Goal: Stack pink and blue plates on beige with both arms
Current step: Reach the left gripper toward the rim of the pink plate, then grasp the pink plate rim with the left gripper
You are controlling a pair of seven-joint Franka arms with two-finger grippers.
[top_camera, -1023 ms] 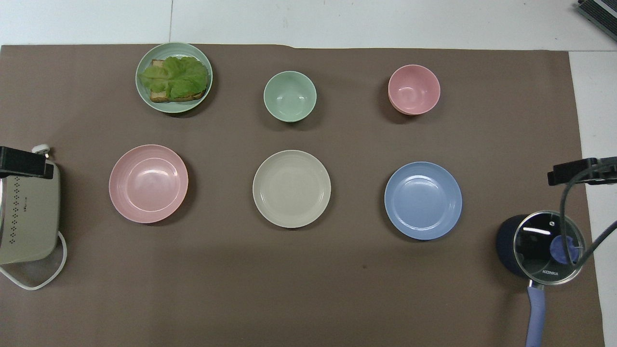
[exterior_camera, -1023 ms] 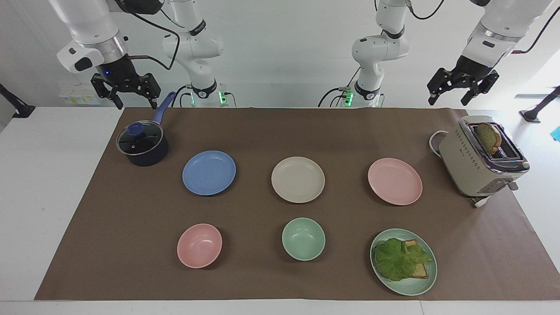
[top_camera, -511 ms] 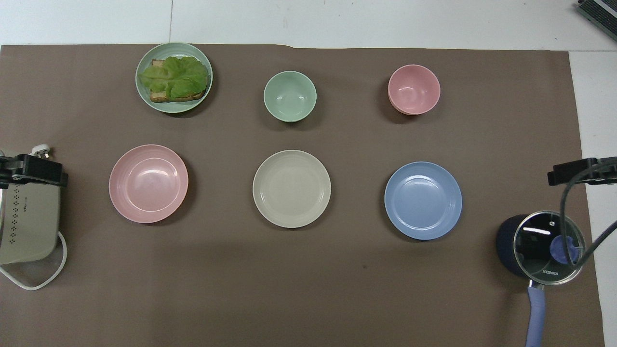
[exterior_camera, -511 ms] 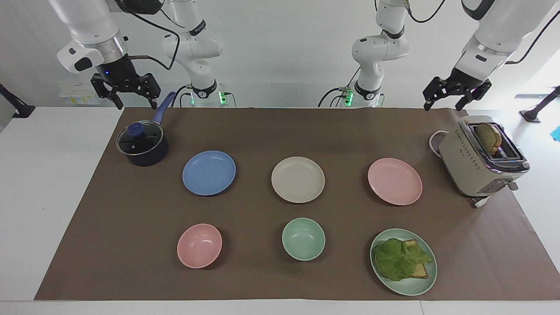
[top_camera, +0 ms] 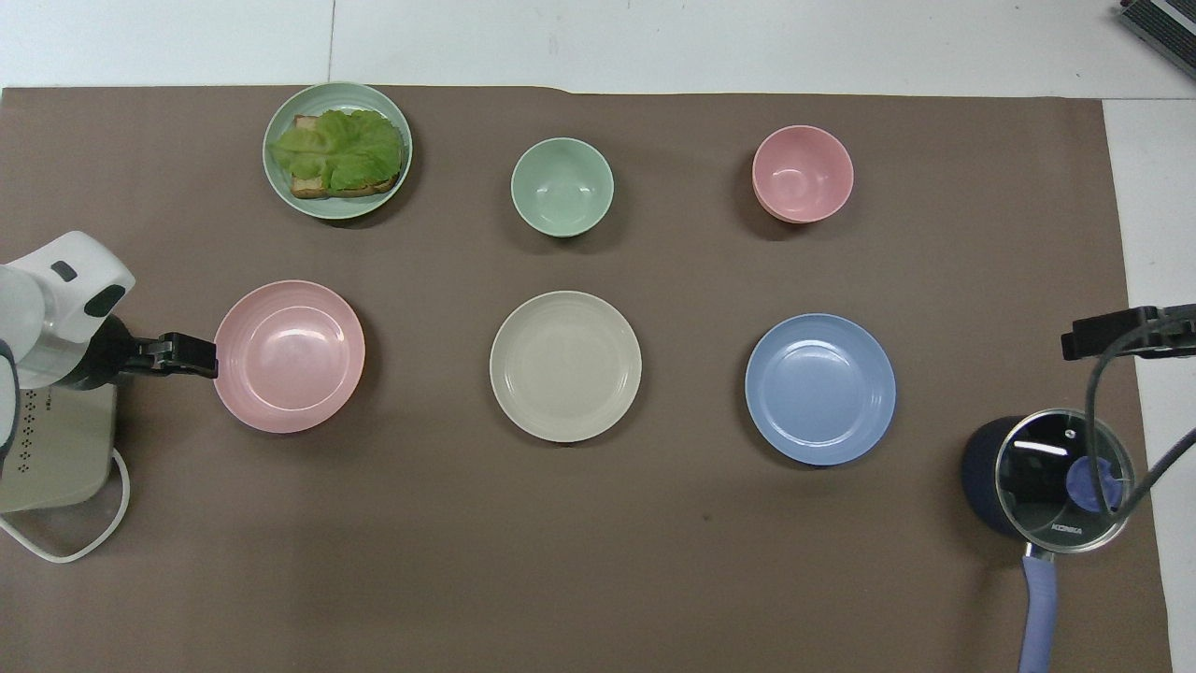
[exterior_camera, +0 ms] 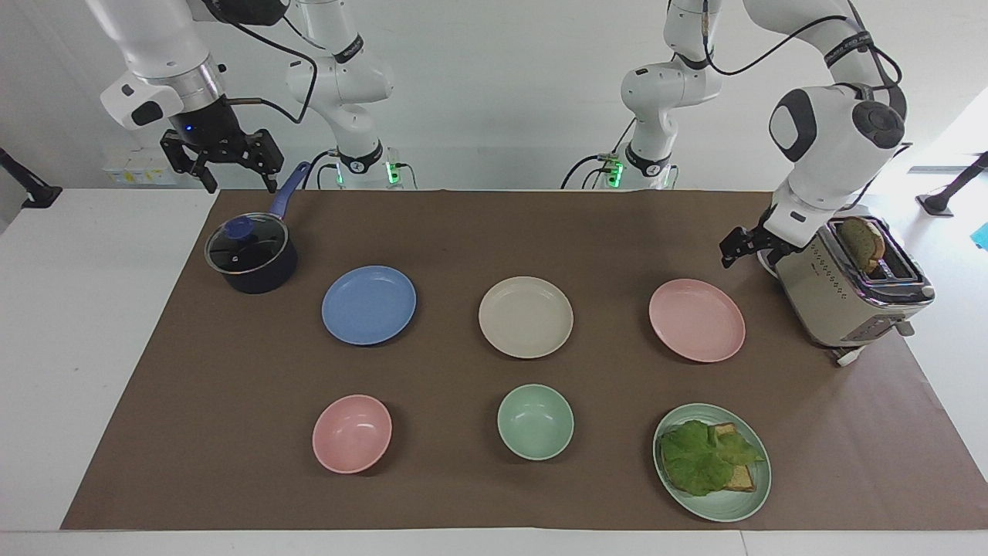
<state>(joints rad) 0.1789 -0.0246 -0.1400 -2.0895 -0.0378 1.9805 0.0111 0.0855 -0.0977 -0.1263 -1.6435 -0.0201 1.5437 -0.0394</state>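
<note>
I will grab the pink plate by its thin rim point(top_camera: 220, 361) with my left gripper next, because the plate is far wider than the open fingers.
Three same-sized plates lie in a row on the brown mat: the blue plate point(exterior_camera: 369, 304) toward the right arm's end, the beige plate point(exterior_camera: 526, 316) in the middle, and the pink plate point(exterior_camera: 697, 320) toward the left arm's end. My left gripper point(exterior_camera: 742, 251) hangs low and open between the toaster and the pink plate point(top_camera: 289, 356), holding nothing. In the overhead view the left gripper point(top_camera: 192, 355) reaches the plate's rim. My right gripper point(exterior_camera: 224, 166) waits open and raised near the saucepan's lid, away from the blue plate point(top_camera: 820, 389).
A beige toaster point(exterior_camera: 849, 286) with bread in it stands close beside the left gripper. A lidded dark saucepan point(exterior_camera: 251, 253) sits under the right gripper. Farther from the robots lie a pink bowl point(exterior_camera: 352, 433), a green bowl point(exterior_camera: 536, 422) and a green plate point(exterior_camera: 725, 510) with lettuce and toast.
The left arm has swung down from above the toaster, bringing its gripper low beside the pink plate. The right arm and all the plates have stayed where they were.
</note>
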